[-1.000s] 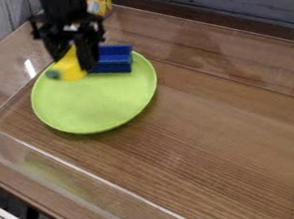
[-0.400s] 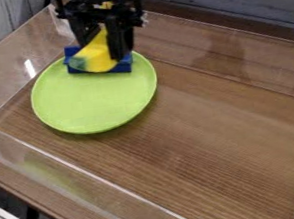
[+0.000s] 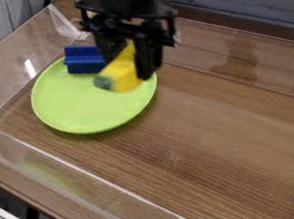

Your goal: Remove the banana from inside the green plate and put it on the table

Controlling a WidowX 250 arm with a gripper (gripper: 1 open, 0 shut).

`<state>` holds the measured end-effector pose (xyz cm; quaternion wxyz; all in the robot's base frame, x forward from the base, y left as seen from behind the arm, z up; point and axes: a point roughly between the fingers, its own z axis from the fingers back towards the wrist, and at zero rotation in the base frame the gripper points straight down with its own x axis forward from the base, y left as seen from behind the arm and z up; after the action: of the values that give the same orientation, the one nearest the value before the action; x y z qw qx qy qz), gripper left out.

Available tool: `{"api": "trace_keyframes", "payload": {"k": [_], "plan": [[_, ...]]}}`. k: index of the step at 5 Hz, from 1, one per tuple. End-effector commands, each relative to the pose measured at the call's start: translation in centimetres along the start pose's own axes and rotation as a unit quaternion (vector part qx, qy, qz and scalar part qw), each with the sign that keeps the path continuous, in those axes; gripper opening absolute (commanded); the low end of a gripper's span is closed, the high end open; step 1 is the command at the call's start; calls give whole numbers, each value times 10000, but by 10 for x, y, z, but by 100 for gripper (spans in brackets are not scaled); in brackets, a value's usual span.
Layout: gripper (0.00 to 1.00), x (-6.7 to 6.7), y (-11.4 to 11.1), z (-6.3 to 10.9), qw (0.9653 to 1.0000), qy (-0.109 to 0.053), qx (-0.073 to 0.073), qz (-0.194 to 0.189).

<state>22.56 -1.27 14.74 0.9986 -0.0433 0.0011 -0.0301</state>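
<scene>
My gripper should lower the banana about 10 cm toward the brown table before it releases the banana, because the banana's lower end (image 3: 106,82) is still in the air and short of the table.
My black gripper (image 3: 133,63) hangs over the right side of the green plate (image 3: 75,108), pointing straight down and shut on the banana (image 3: 119,73). The banana is yellow with a dark tip at its lower left end and is lifted clear of the plate. The plate is round, lime green and lies on the brown wood-grain table (image 3: 222,143). The banana's upper part is hidden between the fingers.
A blue rectangular block (image 3: 84,59) lies on the far part of the plate, just left of the gripper. Clear plastic walls (image 3: 25,187) run round the table's edges. Bare wood stretches to the right and front of the plate.
The gripper has carried the banana rightward and a little toward the front, from the plate's far left side past the blue block to its right side. The block stays on the plate.
</scene>
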Motion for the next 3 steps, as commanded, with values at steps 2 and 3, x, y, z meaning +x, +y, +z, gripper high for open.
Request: {"api": "trace_keyframes", "payload": {"k": [2,3], "plan": [[0,-8,-21,-26,9996,-258,77,-37],[0,-11,-23,-48,9994,-319,103,-49]]}}
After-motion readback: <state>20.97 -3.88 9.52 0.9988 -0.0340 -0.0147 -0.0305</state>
